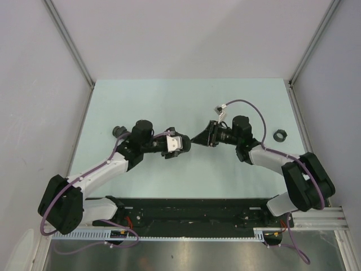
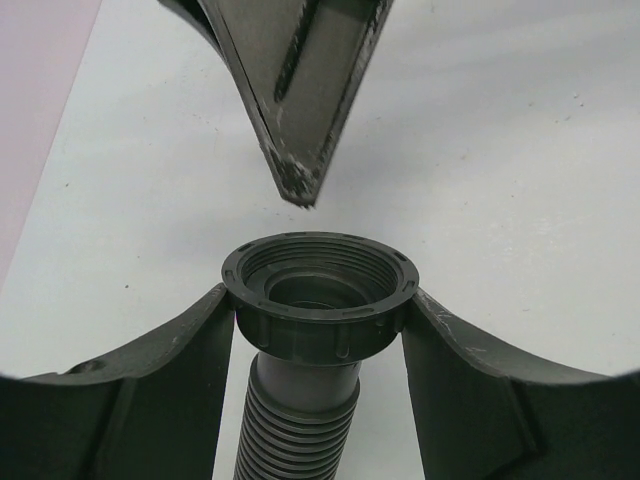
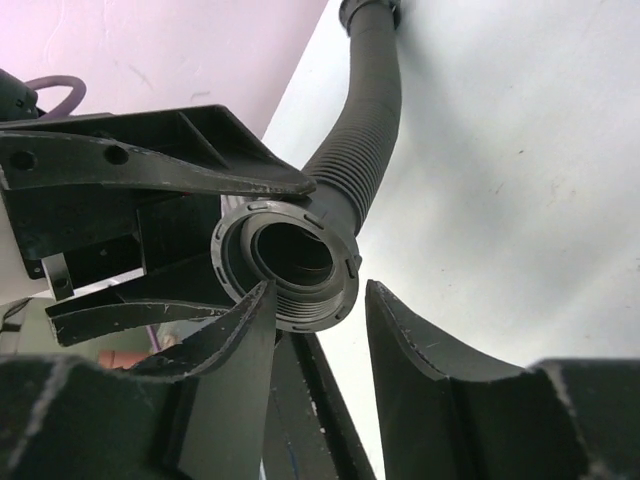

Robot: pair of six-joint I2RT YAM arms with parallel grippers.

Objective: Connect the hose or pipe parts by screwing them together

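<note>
Next, my right gripper grabs the small knurled ring nut across its opposite outer sides, leaving an end of the nut to screw together with the hose's collar.
A black corrugated hose [image 2: 300, 420] ends in a wide collar threaded on the inside [image 2: 318, 290]. My left gripper [image 2: 320, 300] is shut on that collar, one finger on each side. In the right wrist view the same collar [image 3: 300, 250] faces the camera, and the hose [image 3: 365, 130] curves away behind it. My right gripper [image 3: 320, 292] stands open just in front of the collar with nothing between its fingers; its left fingertip overlaps the rim. Seen from above, both grippers [image 1: 180, 145] [image 1: 197, 138] meet tip to tip at the table's middle. A small knurled ring nut [image 1: 280, 135] lies alone at the right.
The hose's far end [image 1: 118, 131] sticks out behind the left wrist. The pale green table [image 1: 169, 101] is walled by grey panels and aluminium posts [image 1: 70, 42]. A black rail [image 1: 186, 212] carrying the arm bases runs along the near edge.
</note>
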